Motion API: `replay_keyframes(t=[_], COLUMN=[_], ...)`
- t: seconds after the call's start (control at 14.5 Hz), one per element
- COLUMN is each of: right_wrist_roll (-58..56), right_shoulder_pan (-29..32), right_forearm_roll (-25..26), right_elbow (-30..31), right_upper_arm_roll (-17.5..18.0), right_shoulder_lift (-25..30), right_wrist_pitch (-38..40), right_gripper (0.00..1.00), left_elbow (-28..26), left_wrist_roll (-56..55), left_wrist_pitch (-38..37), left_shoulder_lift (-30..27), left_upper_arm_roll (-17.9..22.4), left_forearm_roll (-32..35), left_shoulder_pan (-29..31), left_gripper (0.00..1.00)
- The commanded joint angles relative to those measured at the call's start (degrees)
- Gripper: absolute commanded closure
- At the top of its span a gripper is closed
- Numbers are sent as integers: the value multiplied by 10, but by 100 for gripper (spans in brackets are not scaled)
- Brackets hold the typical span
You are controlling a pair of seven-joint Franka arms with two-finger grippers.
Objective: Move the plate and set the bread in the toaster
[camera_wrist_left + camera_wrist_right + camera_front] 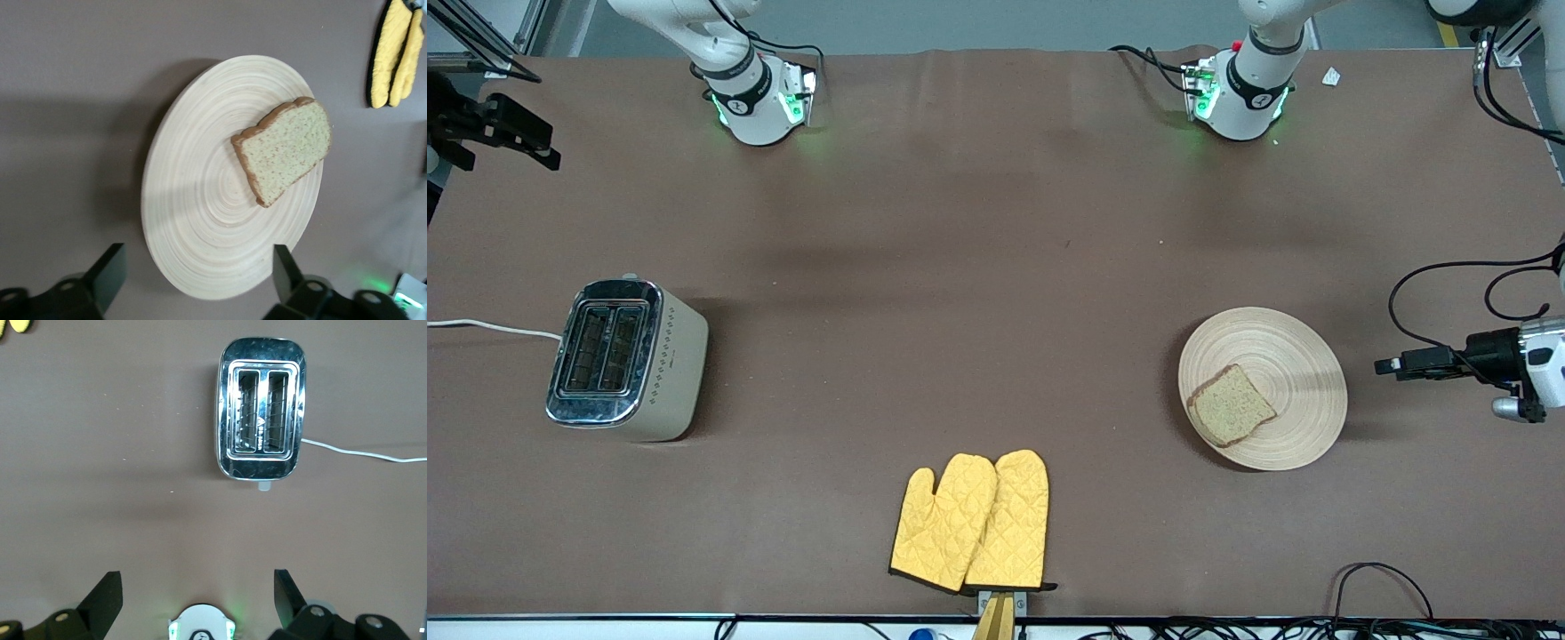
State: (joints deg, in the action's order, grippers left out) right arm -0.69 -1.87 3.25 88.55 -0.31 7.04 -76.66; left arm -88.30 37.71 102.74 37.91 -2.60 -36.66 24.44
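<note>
My left gripper grabs the light wooden plate by its bare rim [1342, 389] next, to move the bread close to the toaster [627, 360].
The light wooden plate [1294, 373] lies toward the left arm's end of the table. The slice of brown bread [1232, 406] lies flat on it, at the side toward the toaster. My left gripper [1385, 365] is open and empty, in the air just off the plate's rim at the left arm's end. In the left wrist view its fingers [110, 267] stand wide apart, with the plate [193, 200] and bread [287, 153] ahead of them. The cream toaster [627, 360] stands toward the right arm's end with both slots empty [260, 413]. My right gripper [547, 156] is open, high over that end [197, 583].
A pair of yellow oven mitts [971, 522] lies near the front edge, midway along the table, and shows in the left wrist view [397, 53]. The toaster's white cord [489, 327] runs off the table's end. Cables [1449, 267] hang by the left gripper.
</note>
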Motion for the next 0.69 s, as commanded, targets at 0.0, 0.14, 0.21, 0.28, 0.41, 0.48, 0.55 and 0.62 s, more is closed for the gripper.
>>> replay_keyframes(t=[0.0,0.14,0.21,0.28,0.41,0.48,0.55,0.62], right_wrist_roll=[8,11,11,10,10,10,10,10], right_shoulder_pan=[-9,-9,-8,-5,-3,-3,-2,-2], right_forearm_roll=[21,15,8,6,5,5,5,5], right_elbow=[15,10,11,12,13,13,13,12], right_upper_arm_roll=[7,6,5,4,1,1,1,2], right_shoulder_lift=[19,17,16,16,15,15,15,15], right_wrist_pitch=[-4,-10,-19,-24,-33,-35,-35,-33], right_gripper=[0,0,0,0,0,0,0,0], left_elbow=[18,18,18,20,34,37,40,43], left_wrist_roll=[44,52,56,62,63,63,63,62], left_wrist_pitch=[-2,-2,-2,-2,-2,-2,-1,-1], left_shoulder_lift=[34,55,61,68,87,91,97,101], left_upper_arm_roll=[-3,-3,-3,-3,-3,-3,-4,-5], left_forearm_roll=[-45,-59,-60,-61,-68,-75,-76,-76], left_shoulder_pan=[5,13,16,15,16,15,14,14], left_gripper=[18,22,24,27,32,35,37,39])
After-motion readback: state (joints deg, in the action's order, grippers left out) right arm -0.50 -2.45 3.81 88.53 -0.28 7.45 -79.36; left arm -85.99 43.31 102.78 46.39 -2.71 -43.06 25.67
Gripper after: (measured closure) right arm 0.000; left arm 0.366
